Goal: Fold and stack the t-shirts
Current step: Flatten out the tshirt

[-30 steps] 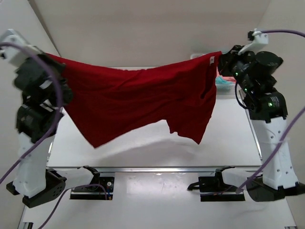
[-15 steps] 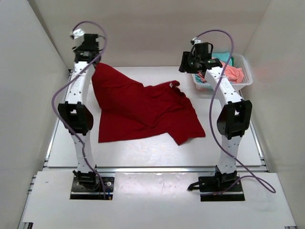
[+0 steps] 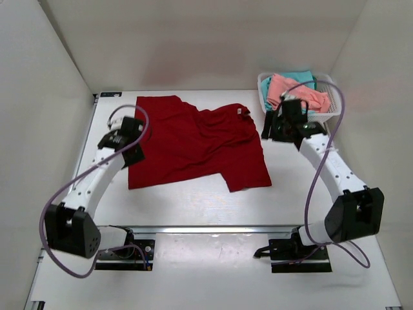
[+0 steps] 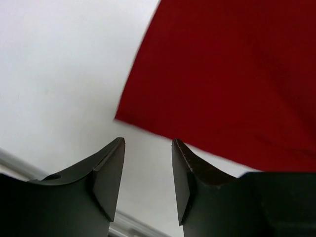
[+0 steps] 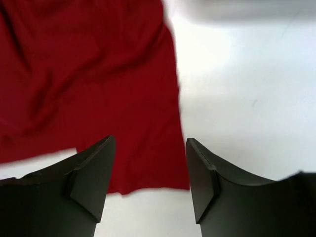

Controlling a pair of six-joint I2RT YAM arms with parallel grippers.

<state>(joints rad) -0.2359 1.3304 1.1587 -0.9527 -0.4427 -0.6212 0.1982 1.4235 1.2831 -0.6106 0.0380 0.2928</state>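
My left gripper is to grab the dark red t-shirt's near corner next, opposite my right gripper's side, so the shirt can be spread flat for folding.
The dark red t-shirt lies spread on the table, rumpled, its collar at the far right. My left gripper hovers over the shirt's left edge. In the left wrist view it is open and empty, with the shirt's corner just beyond its tips. My right gripper hangs by the shirt's right edge, next to the basket. It is open and empty above the red cloth. A salmon pink t-shirt and a teal t-shirt lie bunched in the basket.
The white mesh basket stands at the far right corner, close behind the right wrist. A metal rail runs along the table's near edge. White walls close in on the left, back and right.
A second ago both grippers held the red t-shirt stretched in the air between them. Both have since opened and let go; the shirt now lies on the table and the arms have dropped lower.
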